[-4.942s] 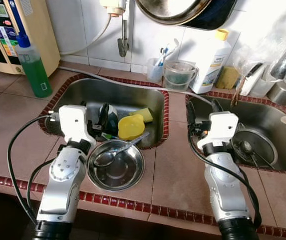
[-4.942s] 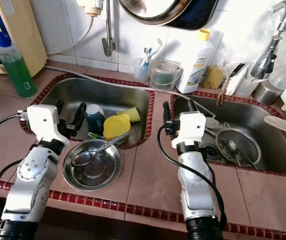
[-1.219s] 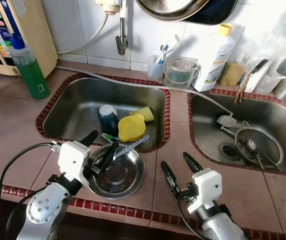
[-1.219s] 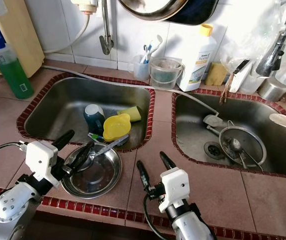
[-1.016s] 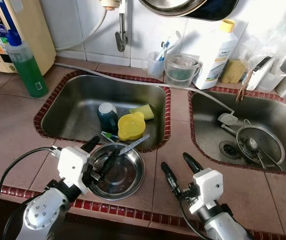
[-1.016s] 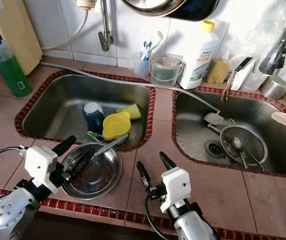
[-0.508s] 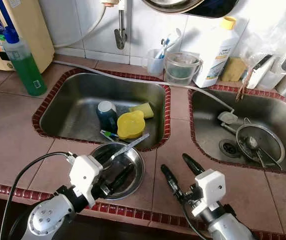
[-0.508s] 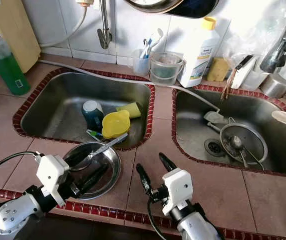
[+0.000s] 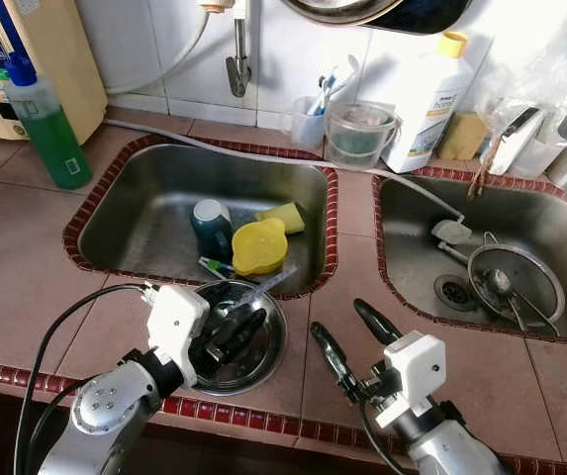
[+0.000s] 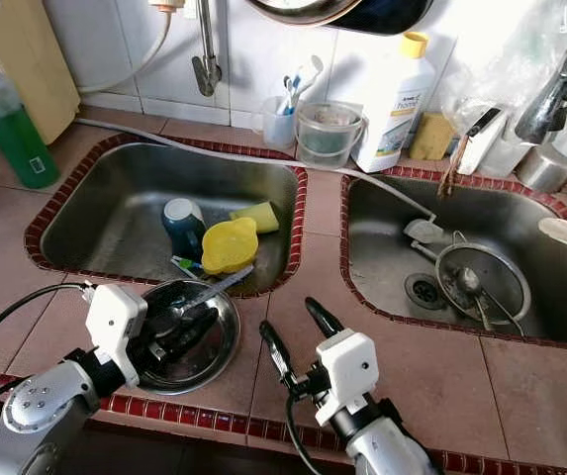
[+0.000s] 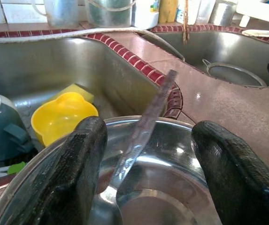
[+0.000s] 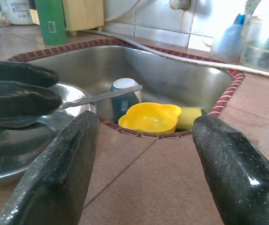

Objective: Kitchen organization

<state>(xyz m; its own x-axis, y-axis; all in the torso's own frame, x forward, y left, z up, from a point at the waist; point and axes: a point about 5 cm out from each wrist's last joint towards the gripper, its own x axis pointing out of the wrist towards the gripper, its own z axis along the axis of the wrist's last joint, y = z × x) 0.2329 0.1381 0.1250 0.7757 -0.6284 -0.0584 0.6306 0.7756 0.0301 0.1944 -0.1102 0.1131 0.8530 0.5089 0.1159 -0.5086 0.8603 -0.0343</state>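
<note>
The spoon's head lies down inside the steel bowl, and its flat handle (image 9: 264,288) rises over the bowl's rim. My left gripper next needs to grab the spoon by that handle.
A steel bowl (image 9: 271,348) sits on the tiled counter just in front of the left sink (image 9: 144,213). A spoon (image 11: 148,119) lies in it, with its handle resting over the far rim. My left gripper (image 9: 237,311) is open and reaches low into the bowl. In the left wrist view its fingers (image 11: 80,171) stand on either side of the spoon without touching it. My right gripper (image 9: 350,338) is open and empty, hovering over the counter strip between the two sinks, near the front edge.
The left sink holds a yellow bowl (image 9: 259,245), a teal mug (image 9: 209,220) and a yellow sponge (image 9: 282,217). A strainer (image 9: 517,283) lies in the right sink. A green soap bottle (image 9: 51,131), a clear jug (image 9: 358,134) and a white bottle (image 9: 424,99) stand behind.
My left gripper has come back and down from over the left sink into the bowl, straddling the spoon. The right gripper has barely moved, only slightly to the left.
</note>
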